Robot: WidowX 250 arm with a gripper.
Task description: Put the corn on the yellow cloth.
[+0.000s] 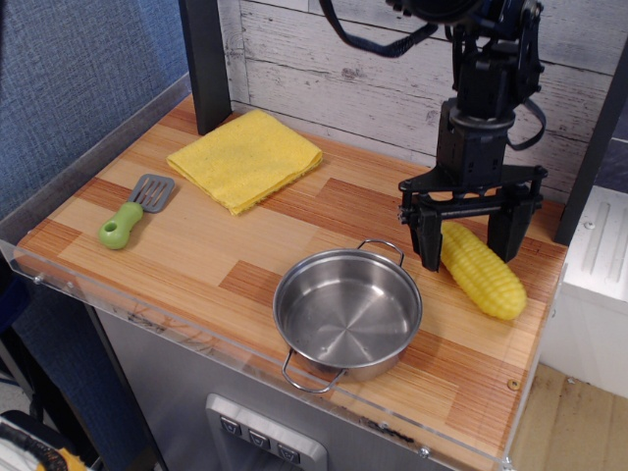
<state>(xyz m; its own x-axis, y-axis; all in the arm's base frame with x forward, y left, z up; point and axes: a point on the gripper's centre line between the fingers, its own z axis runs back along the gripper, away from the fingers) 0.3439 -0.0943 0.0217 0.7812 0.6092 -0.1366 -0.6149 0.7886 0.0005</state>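
The corn needs to go on the yellow cloth [245,158]. My gripper should grab the corn by its narrower end [458,241] next.
The corn [483,271], a yellow bumpy cob, lies on the wooden counter at the right, pointing toward the front right. My gripper [469,242] is open and straddles the cob's back end, one finger [429,245] to its left and one [509,233] to its right. I cannot tell whether the fingers touch it. The yellow cloth [245,158] lies folded at the back left of the counter, far from the gripper.
A steel pot [346,312] with two handles stands at the front, just left of the corn. A green-handled spatula [133,210] lies at the left. A dark post [205,61] stands behind the cloth. The counter edge [520,392] is close to the corn on the right.
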